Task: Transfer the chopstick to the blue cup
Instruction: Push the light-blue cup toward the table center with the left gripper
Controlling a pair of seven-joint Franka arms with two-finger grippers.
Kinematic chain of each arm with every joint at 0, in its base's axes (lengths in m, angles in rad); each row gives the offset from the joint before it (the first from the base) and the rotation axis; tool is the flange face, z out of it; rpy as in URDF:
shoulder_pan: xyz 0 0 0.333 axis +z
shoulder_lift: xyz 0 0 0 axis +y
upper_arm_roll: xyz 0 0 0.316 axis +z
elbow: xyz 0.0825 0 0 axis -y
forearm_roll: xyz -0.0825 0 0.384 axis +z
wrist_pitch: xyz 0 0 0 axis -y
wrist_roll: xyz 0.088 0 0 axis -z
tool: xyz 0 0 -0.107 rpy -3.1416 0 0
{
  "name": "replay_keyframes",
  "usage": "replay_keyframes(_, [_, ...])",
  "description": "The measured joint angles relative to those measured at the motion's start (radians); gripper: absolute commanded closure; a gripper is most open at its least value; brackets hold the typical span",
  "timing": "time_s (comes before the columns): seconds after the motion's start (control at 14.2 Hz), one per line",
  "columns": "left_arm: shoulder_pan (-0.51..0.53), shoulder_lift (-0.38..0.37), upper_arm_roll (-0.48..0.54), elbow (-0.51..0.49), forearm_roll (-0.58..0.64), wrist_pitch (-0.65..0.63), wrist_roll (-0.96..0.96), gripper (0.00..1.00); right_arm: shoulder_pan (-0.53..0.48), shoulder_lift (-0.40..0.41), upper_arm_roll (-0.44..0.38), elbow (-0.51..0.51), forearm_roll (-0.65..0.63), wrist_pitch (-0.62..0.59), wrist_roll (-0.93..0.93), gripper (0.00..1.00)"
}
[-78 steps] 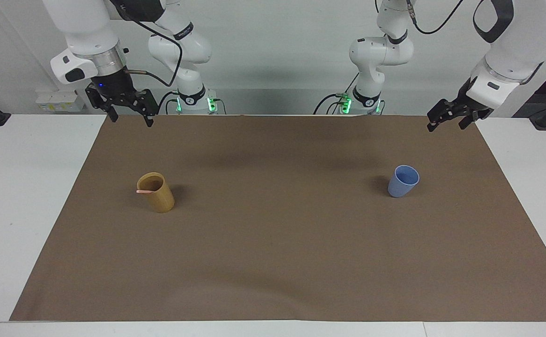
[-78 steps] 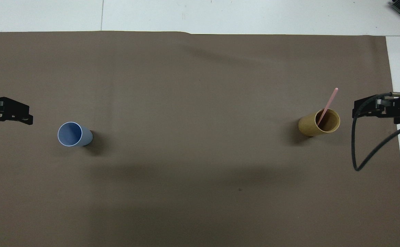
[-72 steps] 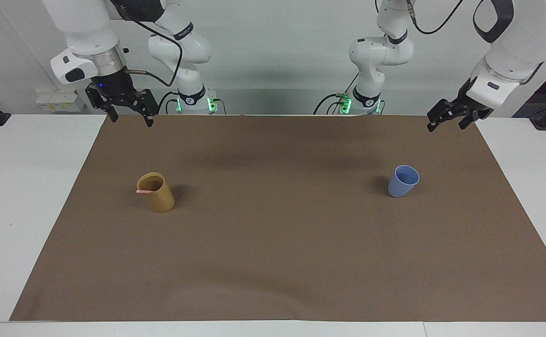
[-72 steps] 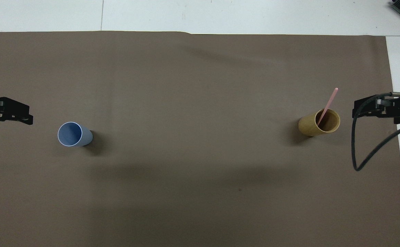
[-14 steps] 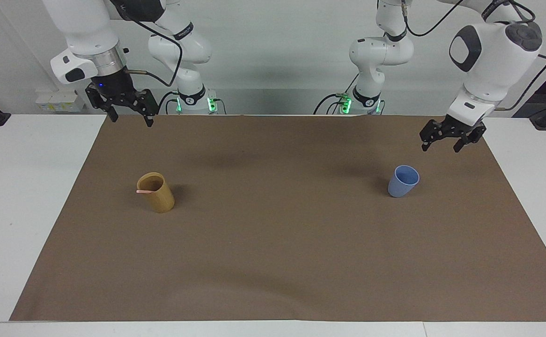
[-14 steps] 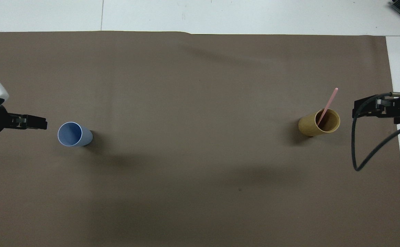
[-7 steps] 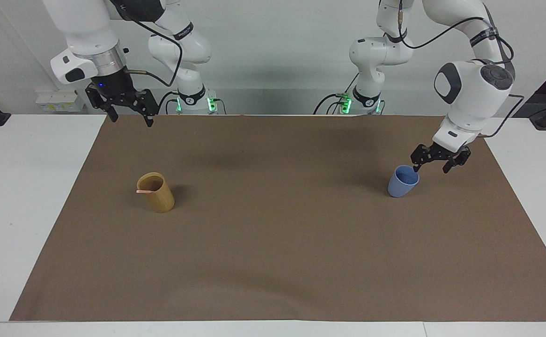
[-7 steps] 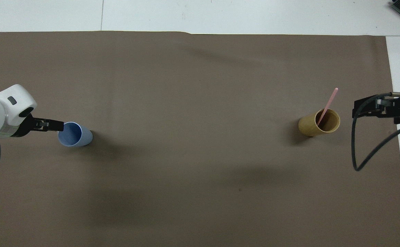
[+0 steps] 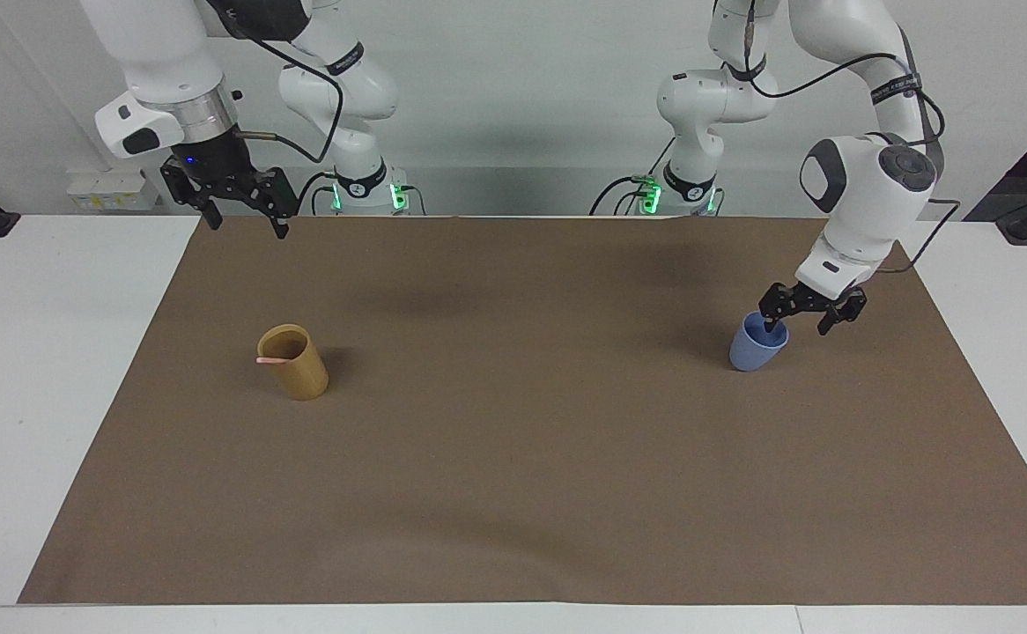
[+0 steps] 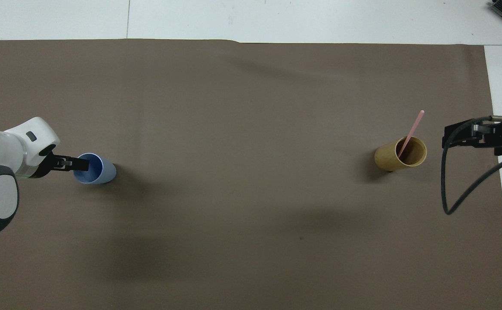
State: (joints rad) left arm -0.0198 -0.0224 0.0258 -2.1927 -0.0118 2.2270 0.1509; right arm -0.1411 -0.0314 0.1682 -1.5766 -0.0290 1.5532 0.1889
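Note:
My left gripper grabs the blue cup by its rim (image 10: 91,153) next, since one of its open fingers is already inside the cup's opening and the other is outside.
A light-blue cup (image 9: 749,354) (image 10: 104,173) stands upright on the brown mat toward the left arm's end. My left gripper (image 9: 797,324) (image 10: 79,164) is open at the cup's rim. One finger dips into the cup's mouth and the other hangs outside the rim. A single pale pink chopstick (image 10: 415,125) (image 9: 269,360) leans in a tan bamboo-coloured cup (image 9: 300,374) (image 10: 386,157) toward the right arm's end. My right gripper (image 9: 247,227) (image 10: 447,138) hangs open and empty above the mat's edge, beside the tan cup, and waits.
The brown mat (image 9: 513,458) covers most of the white table (image 9: 29,370). A black cable (image 10: 447,189) loops down from the right gripper over the mat's edge.
My left arm has swung down and inward, so its open gripper moved from above the mat's edge to the blue cup's rim. The right arm, both cups and the chopstick have not moved.

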Motion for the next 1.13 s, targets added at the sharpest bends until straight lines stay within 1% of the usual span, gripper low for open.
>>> replay_keyframes(0.07, [0.000,0.002,0.000,0.000,0.000,0.000,0.001,0.36,0.000,0.000,0.000,0.000,0.000,0.000,0.000,0.00])
replay_keyframes(0.21, [0.000,0.006,0.000,-0.001,0.000,0.000,0.003,0.60,0.000,0.000,0.000,0.000,0.000,0.000,0.000,0.00])
replay_keyframes(0.28, [0.000,0.007,0.000,-0.001,0.000,0.000,0.004,0.66,0.000,0.000,0.000,0.000,0.000,0.000,0.000,0.00])
replay_keyframes(0.64, [-0.001,0.008,-0.001,-0.001,0.000,0.000,0.004,0.77,0.000,0.000,0.000,0.000,0.000,0.000,0.000,0.00])
replay_keyframes(1.13, [-0.001,0.009,-0.002,-0.004,0.000,0.000,0.004,0.97,0.000,0.000,0.000,0.000,0.000,0.000,0.000,0.00])
